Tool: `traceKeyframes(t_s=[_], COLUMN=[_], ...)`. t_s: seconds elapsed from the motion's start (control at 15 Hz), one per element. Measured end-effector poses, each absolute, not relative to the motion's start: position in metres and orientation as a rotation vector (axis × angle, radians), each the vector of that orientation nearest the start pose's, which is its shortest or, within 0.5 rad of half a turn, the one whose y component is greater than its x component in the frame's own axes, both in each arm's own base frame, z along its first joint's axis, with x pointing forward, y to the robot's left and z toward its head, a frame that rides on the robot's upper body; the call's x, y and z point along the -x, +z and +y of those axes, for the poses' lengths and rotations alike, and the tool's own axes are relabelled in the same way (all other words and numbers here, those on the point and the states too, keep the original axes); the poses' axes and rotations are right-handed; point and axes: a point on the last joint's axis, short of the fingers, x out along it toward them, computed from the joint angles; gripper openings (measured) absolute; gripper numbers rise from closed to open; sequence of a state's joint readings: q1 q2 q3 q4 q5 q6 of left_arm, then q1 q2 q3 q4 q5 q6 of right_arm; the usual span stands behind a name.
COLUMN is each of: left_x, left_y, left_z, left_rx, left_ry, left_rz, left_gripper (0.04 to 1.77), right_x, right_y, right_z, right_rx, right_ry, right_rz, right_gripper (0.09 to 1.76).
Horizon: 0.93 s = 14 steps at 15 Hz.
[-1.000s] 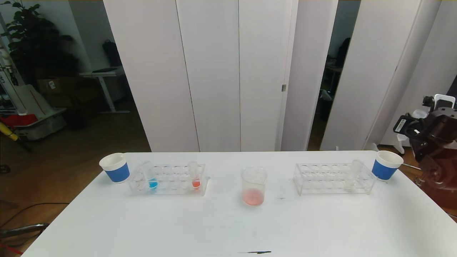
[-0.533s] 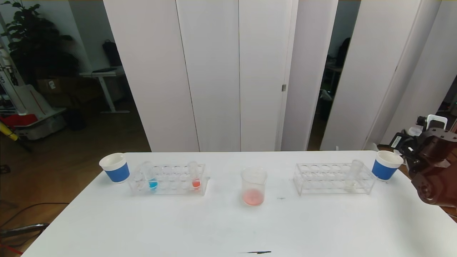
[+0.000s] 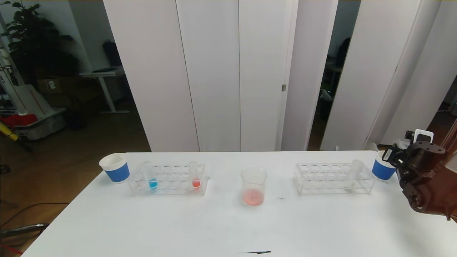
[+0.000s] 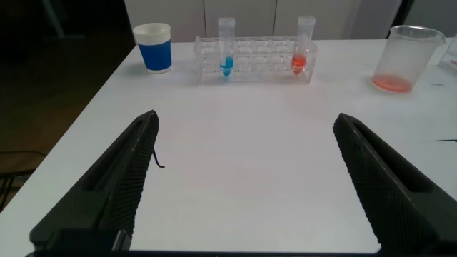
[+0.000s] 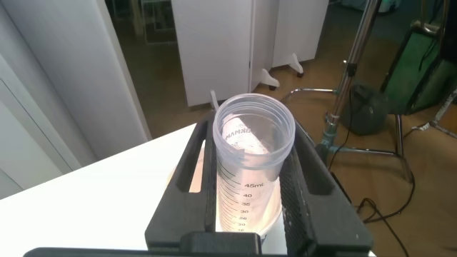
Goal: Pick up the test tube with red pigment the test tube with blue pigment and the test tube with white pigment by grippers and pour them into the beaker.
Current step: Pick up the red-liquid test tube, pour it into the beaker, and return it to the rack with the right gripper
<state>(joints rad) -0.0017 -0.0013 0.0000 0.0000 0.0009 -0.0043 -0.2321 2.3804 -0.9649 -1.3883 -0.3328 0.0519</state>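
The robot's right gripper can open now: the clear graduated tube points down inside the blue cup's rim (image 3: 380, 156) (image 5: 274, 213), so the tube would settle in the cup.
The beaker (image 3: 254, 186) stands mid-table with pink liquid at its bottom; it also shows in the left wrist view (image 4: 405, 57). The test tube with blue pigment (image 3: 151, 176) and a red-pigment tube (image 3: 194, 175) stand in the left rack (image 3: 171, 186). The test tube with white pigment (image 3: 353, 174) stands in the right rack (image 3: 321, 182). My right gripper (image 3: 394, 157) is at the table's far right, shut on a clear graduated tube (image 5: 250, 168) that looks empty, held upright over the right blue cup (image 3: 380, 171). My left gripper (image 4: 246, 121) is open and empty, low over the near left table.
A second blue paper cup (image 3: 115, 167) stands left of the left rack. A small dark mark (image 3: 259, 252) lies near the table's front edge. White folding panels stand behind the table. The right table edge runs just beside my right arm.
My right gripper has come down and slightly leftward with the clear tube, from above and right of the right blue cup to just over it. Nothing on the table has moved.
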Motion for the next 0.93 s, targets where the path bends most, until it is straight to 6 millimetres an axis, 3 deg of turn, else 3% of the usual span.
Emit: traceKeyframes(t_s=[0.2, 0.27, 0.33, 0.47, 0.53, 0.93], left_x=[0.023, 0.023, 0.023, 0.023, 0.023, 0.023], left_y=[0.075, 0.075, 0.075, 0.075, 0.075, 0.075], left_z=[0.0, 0.0, 0.0, 0.0, 0.0, 0.0], left_rx=[0.004, 0.004, 0.004, 0.004, 0.004, 0.004], left_ry=[0.0, 0.0, 0.0, 0.0, 0.0, 0.0], left_rz=[-0.001, -0.001, -0.002, -0.001, -0.001, -0.001], left_gripper=[1.75, 1.75, 1.75, 1.75, 1.75, 1.75], right_x=[-0.407, -0.407, -0.407, -0.407, -0.407, -0.404], right_y=[0.04, 0.04, 0.041, 0.041, 0.042, 0.056], right_z=[-0.105, -0.106, -0.106, -0.107, -0.107, -0.106], right_rx=[-0.049, -0.049, -0.049, -0.048, -0.048, -0.042], right_ry=[-0.566, -0.567, -0.567, -0.568, -0.568, -0.568], right_rz=[0.021, 0.021, 0.018, 0.016, 0.016, -0.003], right_gripper=[0.58, 0.68, 0.93, 1.59, 1.73, 1.75])
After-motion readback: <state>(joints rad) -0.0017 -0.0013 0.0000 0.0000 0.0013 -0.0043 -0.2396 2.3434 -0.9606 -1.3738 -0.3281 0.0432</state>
